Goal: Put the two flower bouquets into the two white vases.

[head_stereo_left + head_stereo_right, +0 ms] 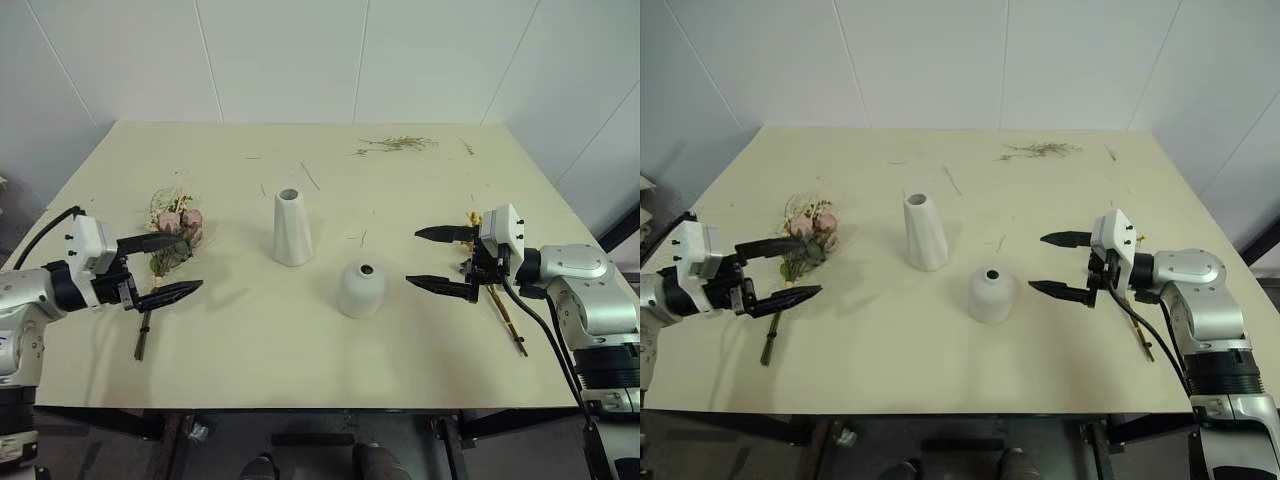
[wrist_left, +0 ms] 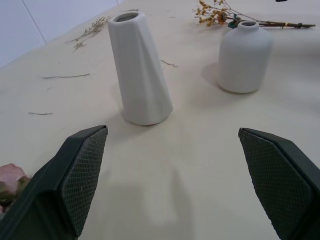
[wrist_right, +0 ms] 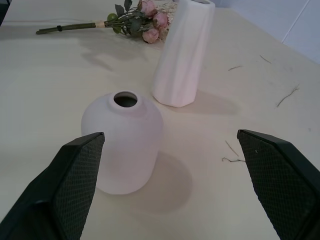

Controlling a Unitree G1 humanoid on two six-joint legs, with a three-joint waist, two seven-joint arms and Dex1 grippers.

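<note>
My left gripper is to grab the bouquet by its dark stems next, because the pink rose heads spread loose, delicate petals at the bouquet's top.
The large bouquet of pink roses (image 1: 178, 225) lies on the table's left side, its dark stem running toward the front edge. My left gripper (image 1: 192, 263) hovers open just over its stem side, fingers pointing toward the middle, holding nothing. The tall tapered white vase (image 1: 291, 228) stands upright at the centre, and the short rounded vase (image 1: 361, 289) stands right of it and nearer the front. The thin yellow-orange bouquet (image 1: 503, 315) lies at the right, partly hidden beneath my right gripper (image 1: 413, 257), which is open, empty and aimed at the short vase (image 3: 122, 142).
Loose dried sprigs (image 1: 395, 145) lie near the table's far edge, with a few single stalks (image 1: 310, 177) scattered behind the tall vase. Bare tabletop (image 1: 250, 350) stretches along the front. White wall panels stand behind the table.
</note>
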